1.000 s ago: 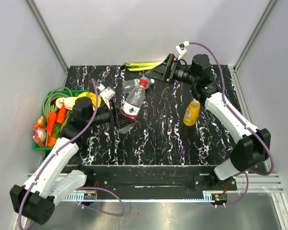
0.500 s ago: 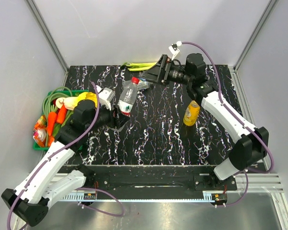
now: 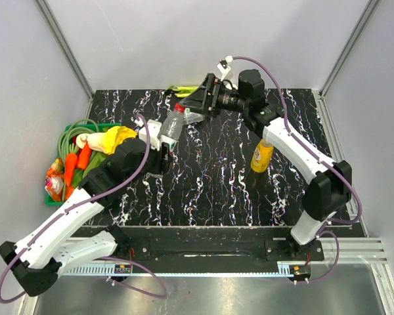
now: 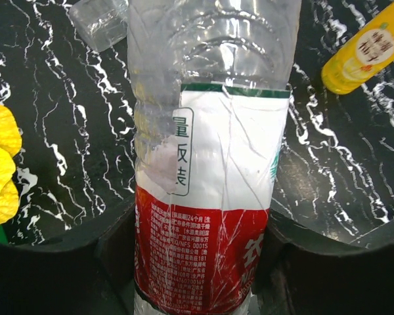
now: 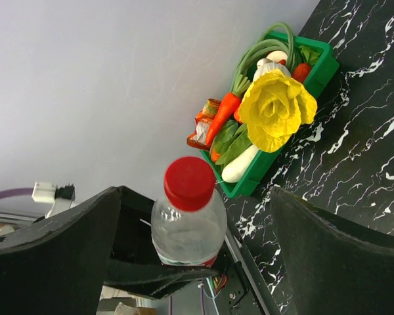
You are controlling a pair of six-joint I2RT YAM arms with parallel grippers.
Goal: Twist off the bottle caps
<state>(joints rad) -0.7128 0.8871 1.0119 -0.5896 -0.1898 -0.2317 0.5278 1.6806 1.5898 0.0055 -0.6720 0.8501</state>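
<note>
My right gripper will next grab opposite sides of the red cap [image 3: 179, 107] to unscrew it, leaving the bottle's neck free.
My left gripper [image 3: 163, 143] is shut on the red-labelled clear bottle [image 3: 173, 126] and holds it tilted above the table; in the left wrist view its jaws [image 4: 200, 262] press the label [image 4: 203, 230] from both sides. The red cap [image 3: 179, 107] is on the bottle. My right gripper [image 3: 188, 105] is open right by the cap; in the right wrist view the cap [image 5: 189, 184] sits between its spread fingers [image 5: 52, 256], untouched. The yellow-orange juice bottle [image 3: 262, 155] stands at the right, and also shows in the left wrist view [image 4: 368, 56]. A second clear bottle [image 3: 196, 117] lies behind, mostly hidden.
A green basket [image 3: 85, 126] with carrots, greens and a yellow flower [image 3: 115, 136] stands at the left edge; it also shows in the right wrist view [image 5: 315, 72]. A yellow-green item [image 3: 190, 88] lies at the back edge. Grey walls enclose the table.
My left gripper has carried the red-labelled bottle to the left. My right gripper has swung left to the cap.
</note>
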